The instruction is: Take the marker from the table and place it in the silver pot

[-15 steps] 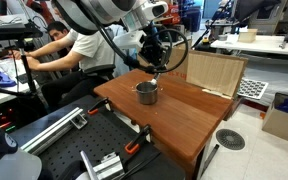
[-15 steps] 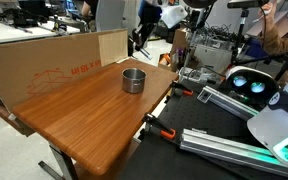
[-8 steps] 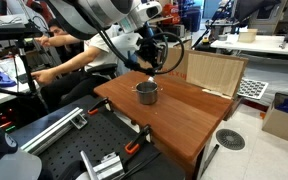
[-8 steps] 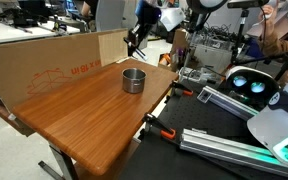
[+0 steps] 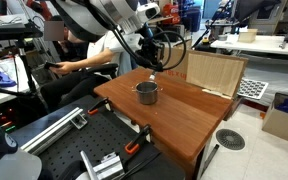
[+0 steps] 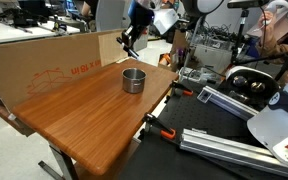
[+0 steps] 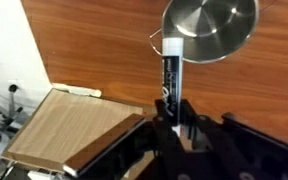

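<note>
I need to move the marker farther in before I open my gripper. Only the marker's tip reaches the pot's rim, so the marker would fall on the tabletop beside the pot if I let go now.
My gripper is shut on the marker, a dark pen with a whitish tip that points toward the silver pot. The marker's tip sits at the pot's rim in the wrist view. In both exterior views the gripper hangs above the reddish-brown table, up and behind the pot. The marker's whitish tip shows just above the pot. The pot stands upright with a dark inside.
A light wooden board stands at the table's far edge. A cardboard panel lines another side. A person sits behind the table. Clamps and metal rails lie beside the table's edges.
The gripper with the marker has shifted slightly and stayed at about the same height. The person behind the table has moved.
</note>
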{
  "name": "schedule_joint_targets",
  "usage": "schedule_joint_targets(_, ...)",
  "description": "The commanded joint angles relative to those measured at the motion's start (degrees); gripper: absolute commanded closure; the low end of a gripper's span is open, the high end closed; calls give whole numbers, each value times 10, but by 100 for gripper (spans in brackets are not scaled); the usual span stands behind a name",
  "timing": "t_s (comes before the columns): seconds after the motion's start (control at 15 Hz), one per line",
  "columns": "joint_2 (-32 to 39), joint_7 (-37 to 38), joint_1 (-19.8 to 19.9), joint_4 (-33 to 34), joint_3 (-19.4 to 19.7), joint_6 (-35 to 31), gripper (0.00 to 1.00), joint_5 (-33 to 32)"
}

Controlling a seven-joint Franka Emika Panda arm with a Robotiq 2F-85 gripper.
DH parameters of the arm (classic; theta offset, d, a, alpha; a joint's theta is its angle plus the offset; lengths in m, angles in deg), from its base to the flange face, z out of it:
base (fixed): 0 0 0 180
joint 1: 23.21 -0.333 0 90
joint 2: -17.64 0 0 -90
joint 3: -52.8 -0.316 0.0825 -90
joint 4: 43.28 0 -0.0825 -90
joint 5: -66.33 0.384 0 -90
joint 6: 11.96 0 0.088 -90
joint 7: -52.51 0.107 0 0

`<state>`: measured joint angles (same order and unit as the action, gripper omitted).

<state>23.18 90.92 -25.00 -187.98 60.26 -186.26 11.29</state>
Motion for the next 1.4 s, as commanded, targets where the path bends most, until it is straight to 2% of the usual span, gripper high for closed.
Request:
schedule_joint_targets(0.0, 43, 32, -11, 30, 5, -19, 95, -36)
schedule_joint_targets(0.6, 118, -1, -9, 53, -3, -55, 95, -13)
schedule_joint_targets(0.67, 123, -10, -4, 52, -10, -52, 55, -5)
schedule_joint_targets(0.8, 129, -19, 0, 53, -16, -49, 47, 1)
schedule_joint_targets(1.2, 142, -63, 35, 50, -56, -46, 3, 35)
schedule_joint_targets(1.33, 140, -77, 51, 46, -72, -42, 0, 51)
